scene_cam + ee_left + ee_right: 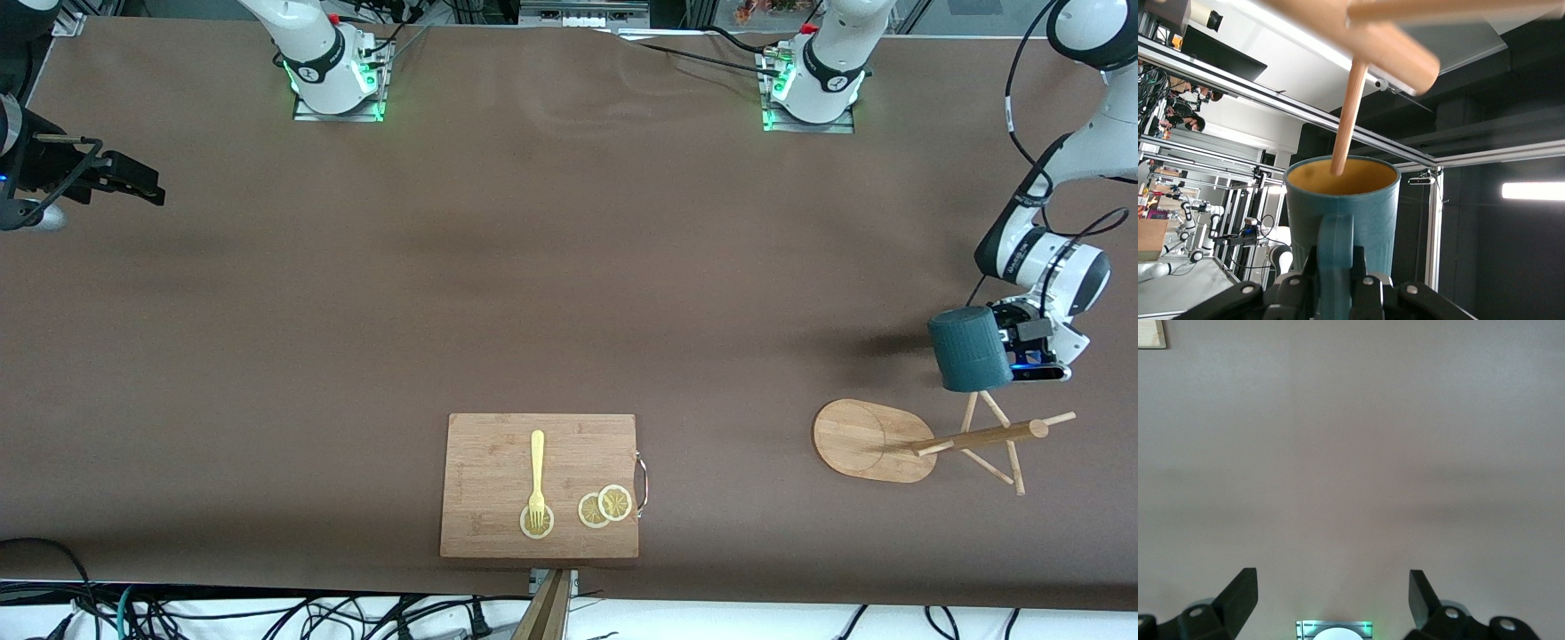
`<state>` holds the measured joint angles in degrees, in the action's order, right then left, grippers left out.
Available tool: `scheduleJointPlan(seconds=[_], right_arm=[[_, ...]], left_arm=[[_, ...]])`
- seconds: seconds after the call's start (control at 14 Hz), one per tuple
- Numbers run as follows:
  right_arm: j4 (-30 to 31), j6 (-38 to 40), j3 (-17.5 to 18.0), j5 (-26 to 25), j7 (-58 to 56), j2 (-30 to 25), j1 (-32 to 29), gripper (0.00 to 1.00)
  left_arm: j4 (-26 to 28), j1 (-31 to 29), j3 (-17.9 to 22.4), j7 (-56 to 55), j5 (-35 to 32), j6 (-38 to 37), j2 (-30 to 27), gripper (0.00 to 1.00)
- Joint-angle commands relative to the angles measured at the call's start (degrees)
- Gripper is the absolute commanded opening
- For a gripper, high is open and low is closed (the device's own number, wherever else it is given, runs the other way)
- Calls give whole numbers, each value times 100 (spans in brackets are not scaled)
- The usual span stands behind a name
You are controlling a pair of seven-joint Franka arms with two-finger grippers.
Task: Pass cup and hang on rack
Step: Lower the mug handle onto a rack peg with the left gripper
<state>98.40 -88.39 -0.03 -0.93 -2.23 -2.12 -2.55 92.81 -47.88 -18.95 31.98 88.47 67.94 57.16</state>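
Observation:
The cup moves toward the pole next, before my left gripper opens. For now, the cup's rim (1389, 181) stands short of the pole, around the peg's tip (1337, 168).
The dark teal ribbed cup (969, 349) is held in the air above the rack (978, 437), a light wooden mug tree with an oval base (867, 440) at the left arm's end of the table. My left gripper (1013, 354) is shut on the cup's handle (1335, 257). In the left wrist view the cup (1341, 207) shows its yellowish-tan inside, and one thin peg (1349, 110) of the rack reaches down into its mouth, with the pole's end (1395, 50) above it. My right gripper (133, 182) is open and empty, waiting above the right arm's end of the table, and also shows in the right wrist view (1333, 587).
A rectangular wooden cutting board (498, 453) lies near the table's front edge, with a yellow fork (537, 476) and lemon slices (605, 507) on it. Its corner shows in the right wrist view (1150, 333). Cables hang below the front edge.

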Motion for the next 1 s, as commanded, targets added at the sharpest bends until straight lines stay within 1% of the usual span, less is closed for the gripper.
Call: scheduleJointPlan(seconds=[0.0,0.21,0.28,0.5,0.64,0.93], right_arm=[[-67,77,12,76,30,10,0,100],[-67,68,12,76,30,10,0,100],[-67,68,12,76,30,10,0,100],[-67,68,12,85,30,10,0,100],[-67,68,21,76,39,1,0,100],[-58,59,12,85,47,10,0,100]], left_arm=[[-719,121,-39,-323,12,-123,462,0],[-886,165,-21,-306,-14,-27,541,0],[-974,261,40,-306,-31,61,542,0],[-1247,472,382,-332,-49,79,550,0],[-1404,665,680,-323,-32,88,585,0],[-1555,727,778,-332,-31,97,629,0]])
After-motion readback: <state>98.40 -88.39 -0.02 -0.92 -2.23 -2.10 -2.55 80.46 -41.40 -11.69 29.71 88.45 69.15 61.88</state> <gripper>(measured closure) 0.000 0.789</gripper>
